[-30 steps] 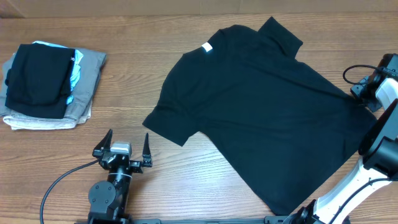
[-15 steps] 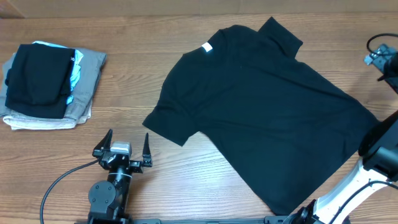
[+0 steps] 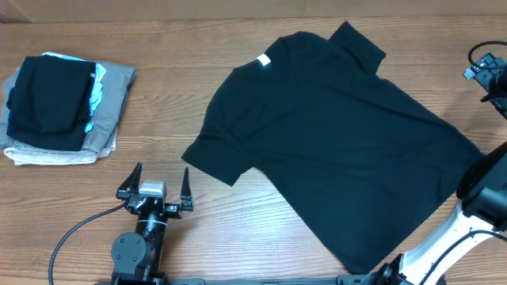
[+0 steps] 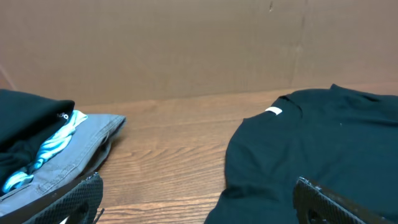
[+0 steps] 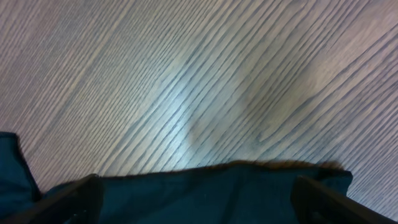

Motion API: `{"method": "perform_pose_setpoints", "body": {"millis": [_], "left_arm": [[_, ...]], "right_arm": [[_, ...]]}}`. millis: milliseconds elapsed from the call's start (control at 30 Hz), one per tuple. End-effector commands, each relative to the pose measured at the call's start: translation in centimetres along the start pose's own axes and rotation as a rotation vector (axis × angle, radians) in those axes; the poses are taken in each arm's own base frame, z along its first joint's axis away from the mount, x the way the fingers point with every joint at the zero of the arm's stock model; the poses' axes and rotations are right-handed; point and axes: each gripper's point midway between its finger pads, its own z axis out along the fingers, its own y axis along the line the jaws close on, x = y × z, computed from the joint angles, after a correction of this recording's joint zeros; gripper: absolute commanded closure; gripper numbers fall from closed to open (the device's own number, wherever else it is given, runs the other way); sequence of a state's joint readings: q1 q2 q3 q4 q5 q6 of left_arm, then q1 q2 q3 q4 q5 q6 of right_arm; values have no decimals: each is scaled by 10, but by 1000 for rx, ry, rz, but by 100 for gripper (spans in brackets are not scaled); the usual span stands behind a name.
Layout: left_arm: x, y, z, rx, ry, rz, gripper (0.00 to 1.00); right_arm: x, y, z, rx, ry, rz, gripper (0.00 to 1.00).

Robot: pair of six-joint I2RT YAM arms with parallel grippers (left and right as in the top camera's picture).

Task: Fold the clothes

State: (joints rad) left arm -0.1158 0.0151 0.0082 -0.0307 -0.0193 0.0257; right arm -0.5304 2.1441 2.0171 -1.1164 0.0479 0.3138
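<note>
The black T-shirt needs to be straightened for folding, so the robot's left gripper will next grab its collar edge beside the white label.
A black T-shirt lies spread flat on the wooden table, its collar with a white label toward the back. My left gripper stands open near the front edge, just left of the shirt's near sleeve, holding nothing. In the left wrist view the shirt lies ahead on the right. My right gripper is open above the shirt's right edge, with nothing between its fingers. Only part of the right arm shows at the overhead view's right border.
A stack of folded clothes, black on grey, sits at the far left and shows again as folded clothes. A cardboard wall closes the back. The right arm's white link passes to the right of the shirt's front corner.
The right gripper opened, let go of the shirt's right edge and rose away toward the back right. The shirt edge now lies flat. The left arm has not moved.
</note>
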Motion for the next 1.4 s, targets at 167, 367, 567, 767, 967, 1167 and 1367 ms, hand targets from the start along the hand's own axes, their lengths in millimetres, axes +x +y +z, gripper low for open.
{"method": "perform_pose_setpoints", "body": {"millis": [167,367,567,767,967,1167,1367], "left_arm": [[-66,-36,-17,224,-136,-9,0],[-135,-35,-19,228,-125,-9,0],[-197,-38,24,257,87,45,0],[-242,-58,107,299,387,143,0],[-225,-105,193,314,629,235,0],[-139,-151,268,391,753,241,0],[-40,-164,295,390,943,203,78]], "right_arm": [[-7,3,-11,-20,-28,3,0],[-7,3,-11,-20,-28,3,0],[-7,3,-11,-20,-28,3,0],[-7,3,-11,-20,-28,3,0],[-7,3,-11,-20,-28,3,0],[-7,3,-11,-20,-28,3,0],[-7,3,-11,-20,-28,3,0]]}}
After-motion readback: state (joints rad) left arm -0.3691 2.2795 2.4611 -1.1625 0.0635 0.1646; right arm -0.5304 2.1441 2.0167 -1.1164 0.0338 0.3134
